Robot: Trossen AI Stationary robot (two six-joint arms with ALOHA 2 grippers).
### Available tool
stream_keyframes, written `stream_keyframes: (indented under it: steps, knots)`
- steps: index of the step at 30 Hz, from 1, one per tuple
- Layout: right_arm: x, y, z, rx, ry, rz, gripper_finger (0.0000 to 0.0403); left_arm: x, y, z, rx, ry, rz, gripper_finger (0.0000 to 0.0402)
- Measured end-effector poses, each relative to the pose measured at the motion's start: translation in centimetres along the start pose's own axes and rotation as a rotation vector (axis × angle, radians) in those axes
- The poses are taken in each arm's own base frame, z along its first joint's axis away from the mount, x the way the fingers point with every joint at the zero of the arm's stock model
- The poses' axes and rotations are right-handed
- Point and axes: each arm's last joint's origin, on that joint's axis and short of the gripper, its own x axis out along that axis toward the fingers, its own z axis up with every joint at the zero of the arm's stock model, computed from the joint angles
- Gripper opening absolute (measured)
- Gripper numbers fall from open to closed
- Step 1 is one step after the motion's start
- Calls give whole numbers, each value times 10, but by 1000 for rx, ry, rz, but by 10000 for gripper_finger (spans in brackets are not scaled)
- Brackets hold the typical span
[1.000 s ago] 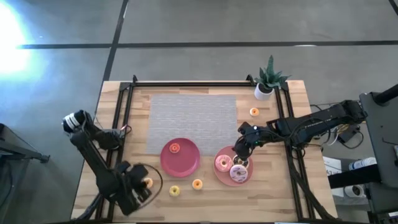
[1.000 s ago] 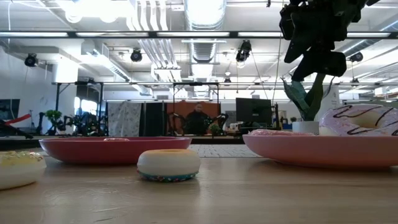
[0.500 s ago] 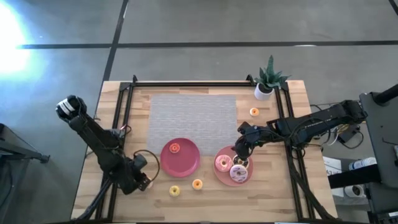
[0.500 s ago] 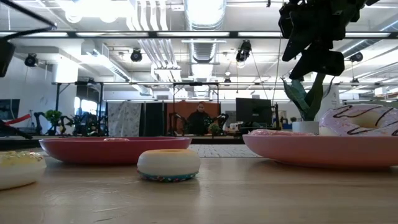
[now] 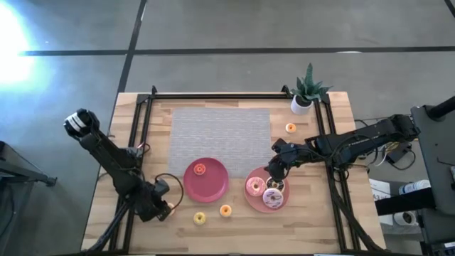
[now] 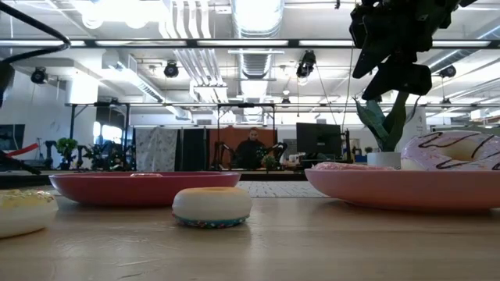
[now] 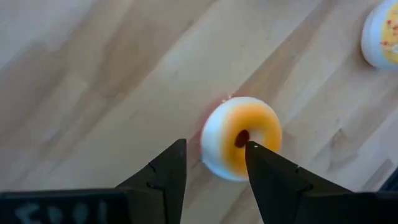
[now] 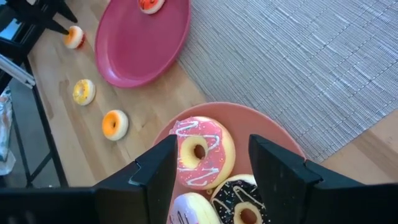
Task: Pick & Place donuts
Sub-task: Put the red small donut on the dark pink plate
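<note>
My left gripper will next grab the orange-topped mini donut by the donut's ring side (image 7: 222, 148) beside its hole, to pick it up and place it.
My left gripper (image 5: 164, 208) is open, low over the near left of the table. One of its fingers stands beside an orange-topped mini donut (image 7: 241, 140) that lies on the wood, the other over the donut's middle. My right gripper (image 5: 272, 173) is open and hovers above the right pink plate (image 5: 250, 200). That plate holds three larger donuts: pink with white drizzle (image 8: 198, 152), dark chocolate (image 8: 245, 208) and white-pink (image 8: 189, 210). A red mini donut (image 5: 200, 168) lies on the left plate (image 5: 213, 186). A yellow (image 5: 200, 218) and an orange (image 5: 225, 210) mini donut lie near the table's near edge. My left gripper has one finger beside the orange mini donut, the other over the donut's middle. Whether either finger touches it, I cannot tell. The donut rests on the table.
Another orange mini donut (image 5: 290, 128) lies by the potted plant (image 5: 307, 91) at the far right. A grey woven mat (image 5: 222, 135) covers the table's far middle. Black frame rails (image 5: 213, 95) run along the far and side edges.
My left arm has swung its elbow toward the table's far left, and its gripper has come down lower beside the orange mini donut. The donuts and plates lie as before.
</note>
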Motion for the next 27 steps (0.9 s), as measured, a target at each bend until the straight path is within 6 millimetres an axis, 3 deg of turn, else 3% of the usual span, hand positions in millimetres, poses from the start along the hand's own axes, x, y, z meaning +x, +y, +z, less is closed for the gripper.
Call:
stream_keyframes:
  steps: [8, 11, 16, 19, 23, 27]
  knots:
    - [0, 0, 0, 11, 1, 1, 189, 11, 5, 0, -15, -21, -29, 129]
    - [0, 0, 0, 11, 1, 1, 189, 12, 5, 0, 1, -33, -24, 100]
    - [0, 1, 1, 20, -7, 13, 189, 14, 6, 3, -4, -119, -40, 18]
    - [0, 6, 3, 13, -35, 61, 189, 13, 7, 5, -8, -190, -51, 5]
    - [-2, 16, 9, 0, -80, 176, 189, -2, -12, 9, 27, -352, -146, 1]
    - [-6, 28, 17, -20, -148, 317, 189, -36, -38, 17, 62, -574, -322, 1]
